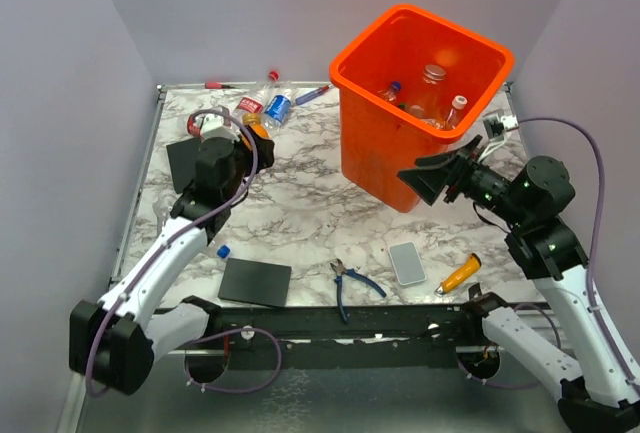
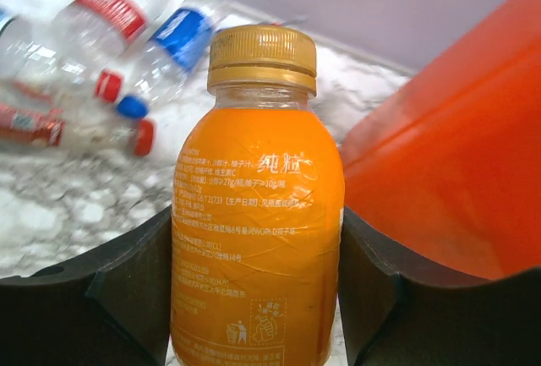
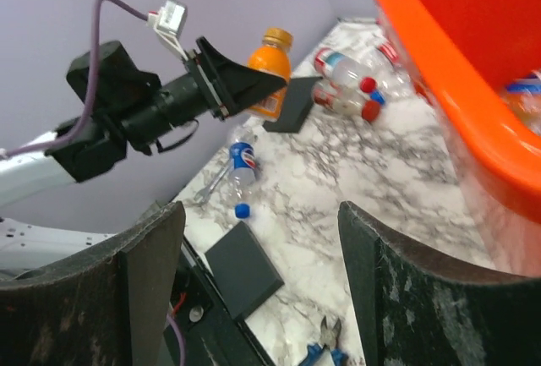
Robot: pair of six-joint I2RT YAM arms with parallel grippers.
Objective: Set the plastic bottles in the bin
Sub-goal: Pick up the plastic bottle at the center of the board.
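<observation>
Next, the right gripper grips the part of the orange juice bottle beside the gold cap, to leave the bottle's base free to enter the bin.
My left gripper (image 1: 248, 143) is shut on an orange juice bottle (image 1: 257, 130) with a gold cap, held above the table left of the bin; the left wrist view shows the bottle (image 2: 258, 205) upright between both fingers (image 2: 127, 290). The orange bin (image 1: 378, 143) stands at the back right and holds several bottles (image 1: 432, 88). Clear bottles with red and blue labels (image 1: 270, 103) lie at the back left (image 2: 144, 53). A blue-labelled bottle (image 3: 242, 172) lies by the left arm. My right gripper (image 1: 428, 179) is open and empty by the bin's near side (image 3: 258, 298).
Two black pads (image 1: 255, 281) (image 1: 190, 161) lie on the left. Blue-handled pliers (image 1: 352, 283), a white flat device (image 1: 407, 263) and an orange-handled tool (image 1: 458, 273) lie near the front edge. Pens (image 1: 220, 85) lie along the back edge.
</observation>
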